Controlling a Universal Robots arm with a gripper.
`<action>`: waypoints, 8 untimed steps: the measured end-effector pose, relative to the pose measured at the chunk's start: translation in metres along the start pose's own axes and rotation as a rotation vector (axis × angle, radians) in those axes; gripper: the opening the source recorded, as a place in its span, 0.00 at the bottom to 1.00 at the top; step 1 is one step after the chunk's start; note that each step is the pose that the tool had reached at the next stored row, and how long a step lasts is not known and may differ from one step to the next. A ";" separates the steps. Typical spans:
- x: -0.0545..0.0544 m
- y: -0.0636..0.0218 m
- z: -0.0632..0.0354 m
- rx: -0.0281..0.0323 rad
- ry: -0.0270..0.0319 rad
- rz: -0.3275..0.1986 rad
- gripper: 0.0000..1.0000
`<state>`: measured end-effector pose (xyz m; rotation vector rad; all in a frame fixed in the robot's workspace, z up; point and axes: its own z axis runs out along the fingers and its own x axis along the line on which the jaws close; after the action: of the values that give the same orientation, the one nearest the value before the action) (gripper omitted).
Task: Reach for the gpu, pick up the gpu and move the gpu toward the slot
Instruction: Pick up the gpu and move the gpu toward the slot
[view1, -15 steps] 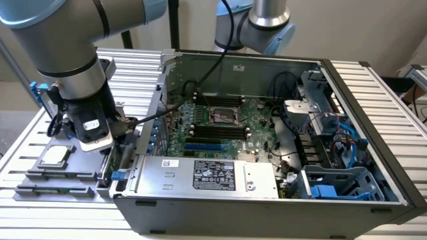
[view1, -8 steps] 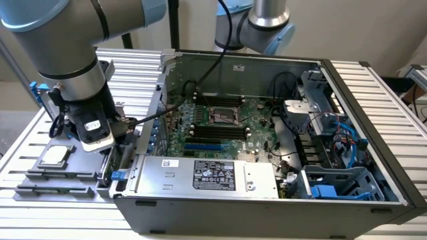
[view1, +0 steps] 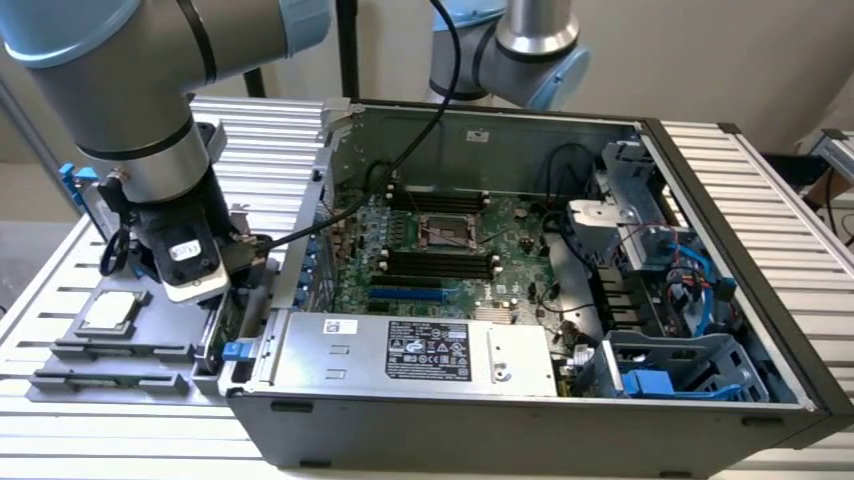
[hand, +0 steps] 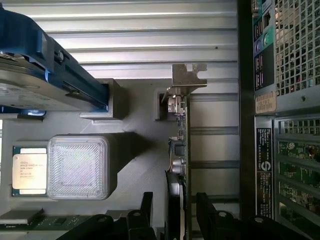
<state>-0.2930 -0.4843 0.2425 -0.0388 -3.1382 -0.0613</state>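
Observation:
My gripper grabs the GPU by its exposed upper edge (hand: 181, 212) next, since the GPU's bracket end is seated in the grey holder (hand: 162, 107).
The gpu (hand: 182, 140) stands on edge in the grey holder tray (hand: 140, 165), a thin green card with its silver end bracket (hand: 189, 78) at one end. My gripper (hand: 175, 212) is open and straddles the card's near end, one black finger (hand: 146, 205) on each side, with gaps to the card. In the exterior view, the gripper (view1: 214, 290) hangs low over the tray (view1: 80, 355) at the computer case's left wall, and the gpu (view1: 238, 300) is a dark sliver beside it. The blue slot (view1: 404, 296) lies on the motherboard inside the open case.
A silver hard drive in a blue frame (hand: 35, 85) stands in the same tray, with a small square chip (hand: 29, 171) and a ribbed grey block (hand: 78, 166) nearby. The case's perforated rear wall (hand: 295, 45) is close beside the gpu. Cables and a power supply (view1: 414, 350) crowd the case.

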 end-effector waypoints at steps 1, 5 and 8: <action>0.000 0.0000 0.0001 0.0001 0.0002 -0.001 0.46; 0.000 0.0004 0.0006 0.0001 -0.0001 -0.002 0.39; 0.000 0.0007 0.0005 0.0004 0.0001 -0.002 0.39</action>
<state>-0.2932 -0.4836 0.2421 -0.0360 -3.1382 -0.0607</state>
